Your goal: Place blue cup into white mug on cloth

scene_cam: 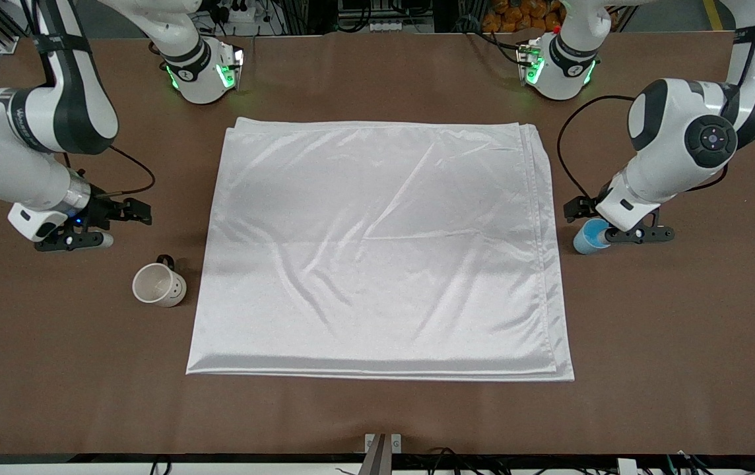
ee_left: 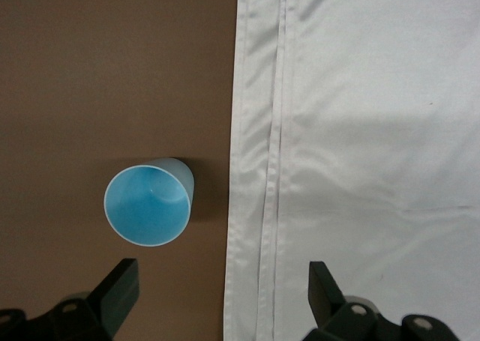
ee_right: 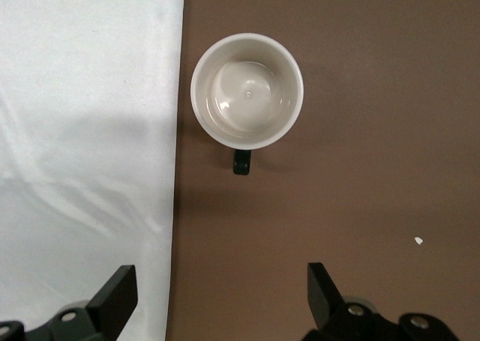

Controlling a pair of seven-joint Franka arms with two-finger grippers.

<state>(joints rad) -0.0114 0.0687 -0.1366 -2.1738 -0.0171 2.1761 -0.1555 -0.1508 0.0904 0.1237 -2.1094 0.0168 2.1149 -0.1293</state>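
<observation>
My right gripper grabs the mug by its dark handle [scene_cam: 165, 260] next, leaving the white mug's open top [scene_cam: 154, 281] free for the blue cup on the brown table.
The white cloth [scene_cam: 377, 244] lies flat across the middle of the brown table. The blue cup [scene_cam: 590, 236] stands upright on bare table just off the cloth's edge toward the left arm's end. My left gripper [scene_cam: 615, 224] hovers open over that cloth edge, beside the blue cup [ee_left: 148, 204], holding nothing. The white mug [scene_cam: 159, 285] stands upright on bare table off the cloth's edge toward the right arm's end, its dark handle pointing toward the robots. My right gripper [scene_cam: 101, 225] hangs open and empty over the table; the white mug [ee_right: 247, 90] is apart from it.
Both arms' elbows [scene_cam: 681, 142] bulge out over the table ends. A small metal bracket [scene_cam: 383, 448] sits at the table edge nearest the front camera. A tiny white speck [ee_right: 418, 240] lies on the table near the mug.
</observation>
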